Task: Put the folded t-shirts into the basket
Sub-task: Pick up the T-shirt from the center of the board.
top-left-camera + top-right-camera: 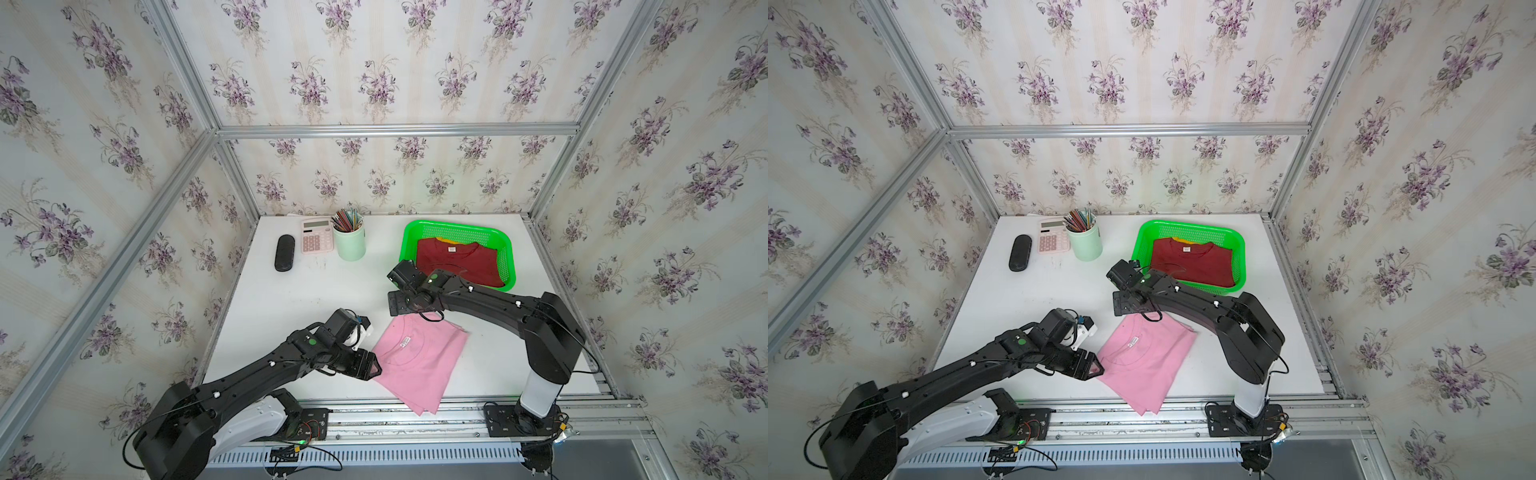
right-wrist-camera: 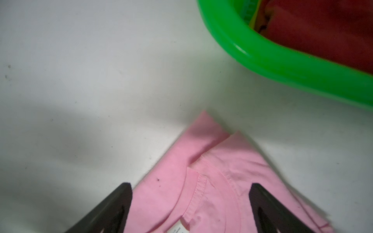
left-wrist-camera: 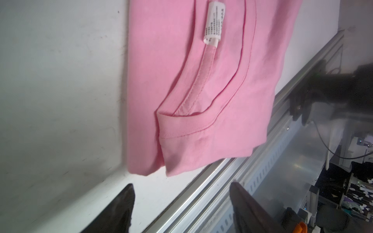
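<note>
The pink t-shirt needs to go into the basket (image 1: pixel 409 237) still folded. My right gripper will grab the t-shirt's far corner beside the collar next.
A light pink t-shirt (image 1: pixel 419 361) (image 1: pixel 1146 357) lies folded on the white table, its near corner over the front edge. My left gripper (image 1: pixel 372 368) (image 3: pixel 181 186) is open at the shirt's left edge, with nothing between its fingers. My right gripper (image 1: pixel 397 309) (image 2: pixel 189 184) is open over the shirt's far corner, a finger on each side of the collar (image 2: pixel 199 187). The bright green basket (image 1: pixel 409 237) (image 2: pixel 262 54) stands at the back right. In it lies the dark red t-shirt (image 1: pixel 457 264) (image 1: pixel 1192 262), with a strip of the mustard yellow t-shirt (image 1: pixel 451 240) showing behind it.
A pale green pencil cup (image 1: pixel 350 247), a pink calculator (image 1: pixel 316 237) and a black case (image 1: pixel 284 252) stand at the back left. An aluminium rail (image 1: pixel 415 411) runs along the table's front edge, with both arm bases on it.
</note>
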Controlling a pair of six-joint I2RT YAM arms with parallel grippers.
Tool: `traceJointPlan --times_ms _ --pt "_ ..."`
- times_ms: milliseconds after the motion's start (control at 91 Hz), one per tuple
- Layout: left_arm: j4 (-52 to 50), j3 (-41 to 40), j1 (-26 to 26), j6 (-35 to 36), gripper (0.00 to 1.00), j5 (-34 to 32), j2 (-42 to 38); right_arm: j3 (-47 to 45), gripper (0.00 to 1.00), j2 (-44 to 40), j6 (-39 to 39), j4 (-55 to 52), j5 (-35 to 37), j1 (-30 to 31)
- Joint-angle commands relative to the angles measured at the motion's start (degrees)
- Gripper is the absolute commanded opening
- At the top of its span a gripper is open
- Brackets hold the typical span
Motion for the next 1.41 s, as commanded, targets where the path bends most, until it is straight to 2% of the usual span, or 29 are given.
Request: traceJointPlan --times_ms 0,187,363,440,571,637,747,802,945,1044,1242,1396 --pt "-0.32 0.96 -0.51 2.35 0.67 0.35 2.51 0.92 0.94 1.70 6.89 -1.57 -3.56 -1.43" --pt "-1.78 2.55 -1.41 3.44 0.61 -4.47 7.10 2.28 0.93 6.28 10.72 -0.64 -7.48 -2.54" --pt "-2.53 4.14 -2.67 4.25 0.56 -4.41 11.66 1.73 0.92 9.19 12.50 -1.32 -7.97 -2.54" --pt "-2.58 4.34 -2.70 4.59 0.43 -4.74 12.36 1.29 0.91 10.28 12.20 -1.88 -5.50 -2.59" --pt "-2.98 5.61 -2.70 5.80 0.09 -4.54 14.47 1.41 0.86 13.03 10.27 -2.08 -4.12 -2.58" --pt "-3.06 6.23 -2.70 6.14 0.00 -4.71 15.15 1.62 0.83 14.50 9.60 -2.08 -4.46 -2.55" --pt "-2.46 6.92 -2.94 6.56 0.00 -5.04 15.23 1.40 0.70 16.16 9.45 -2.21 -4.97 -2.54" --pt "-1.86 7.10 -3.16 6.83 0.00 -4.87 14.57 0.73 0.59 16.14 9.40 -1.79 -5.07 -2.52" --pt "-0.35 7.46 -4.37 8.27 0.00 -6.14 10.94 -0.21 0.17 14.22 8.57 0.09 -5.03 -2.50" --pt "-0.13 7.67 -5.24 9.22 0.00 -8.35 7.48 -0.51 0.01 10.49 7.82 2.76 -5.37 -2.58" --pt "-0.89 9.42 -7.26 10.47 0.00 -15.19 0.25 -0.09 0.00 1.53 9.09 5.65 -3.56 -2.54" --pt "-2.76 11.75 -8.65 11.91 0.00 -20.69 -5.32 -5.07 0.00 -7.70 12.69 10.42 -0.40 -2.49"
